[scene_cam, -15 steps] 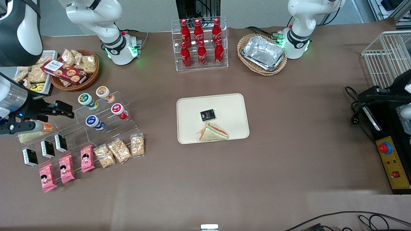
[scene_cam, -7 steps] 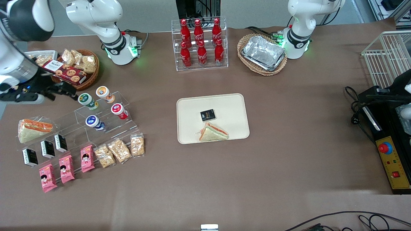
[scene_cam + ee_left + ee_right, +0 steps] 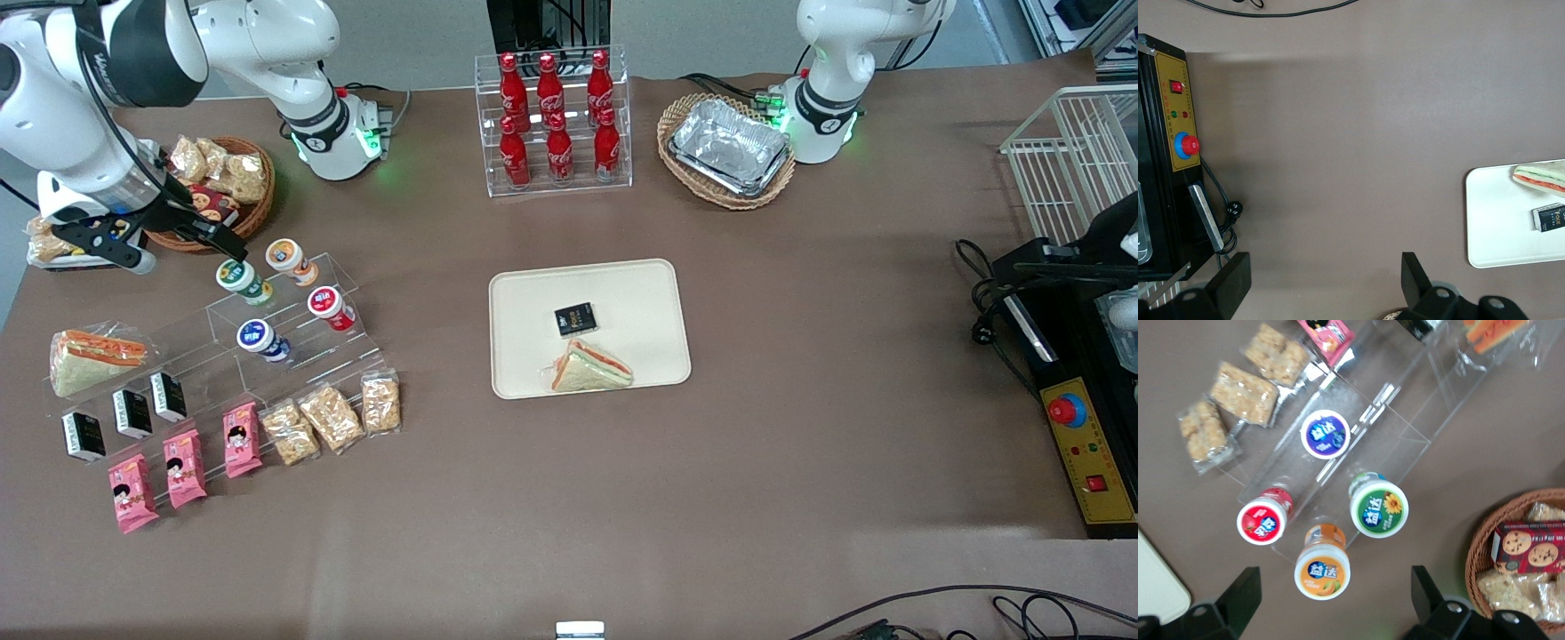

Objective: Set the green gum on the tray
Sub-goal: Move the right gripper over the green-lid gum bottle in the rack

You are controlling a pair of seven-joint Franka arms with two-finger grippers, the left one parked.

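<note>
The right gripper grabs the green gum by its body, just below the white lid (image 3: 235,274), next, to place the gum on the cream tray (image 3: 622,293).
The green gum (image 3: 236,276) is a white canister with a green-rimmed lid. It leans on the top step of a clear acrylic stand (image 3: 293,347), beside the orange-lidded canister (image 3: 284,256). In the right wrist view the green gum (image 3: 1379,510) lies close to the orange one (image 3: 1323,571). My right gripper (image 3: 209,236) hovers well above them, a little farther from the front camera. It is open and empty (image 3: 1335,600). The cream tray (image 3: 622,293) lies mid-table with a sandwich (image 3: 591,366) and a black packet (image 3: 575,318) on it.
Red-lidded (image 3: 327,304) and blue-lidded (image 3: 256,336) canisters sit on lower steps. A wicker snack basket (image 3: 213,191) stands close by the gripper. Snack packs (image 3: 333,416) and a wrapped sandwich (image 3: 93,356) lie around the stand. A cola rack (image 3: 553,120) and foil trays (image 3: 727,147) stand farther back.
My right gripper has moved from over the wrapped sandwich, away from the front camera and toward the canisters. It now hovers by the green and orange gums. Nothing else moved.
</note>
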